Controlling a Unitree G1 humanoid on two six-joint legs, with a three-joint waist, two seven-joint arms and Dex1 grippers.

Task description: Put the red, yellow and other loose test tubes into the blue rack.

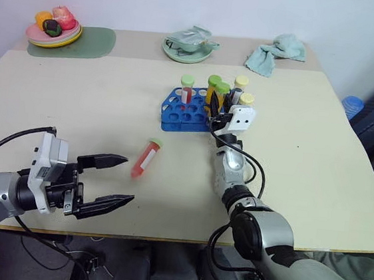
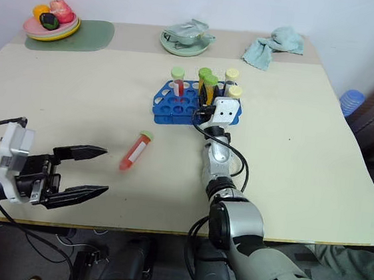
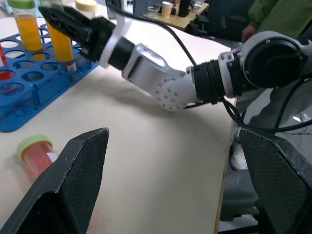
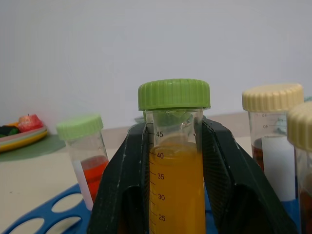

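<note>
The yellow tube [image 4: 176, 185] is ready for my right gripper to release now. Its cap is near the other caps' height, so the tube would stand in the blue rack [image 4: 73, 212].
The blue rack [image 1: 176, 114] stands at mid table with several capped tubes upright in it, among them a red one [image 1: 186, 93] and cream-capped ones [image 1: 241, 87]. My right gripper [image 1: 216, 106] is shut on a green-capped yellow tube [image 4: 175, 185] at the rack's near right side. The tube is upright with its lower end down at the rack; how deep it sits I cannot tell. A loose red tube [image 1: 145, 158] with a green cap lies flat on the table in front of the rack. My left gripper [image 1: 129, 181] hovers open near the front edge, just left of that tube, its fingers [image 3: 73, 185] empty.
A plate of toy fruit [image 1: 54, 32] on a green mat sits at the back left. A green bowl [image 1: 186, 52] and a teal cloth [image 1: 276, 52] lie along the back edge. A blue object [image 1: 353, 104] stands off the table's right side. A person's green sleeve [image 3: 273, 14] shows beyond.
</note>
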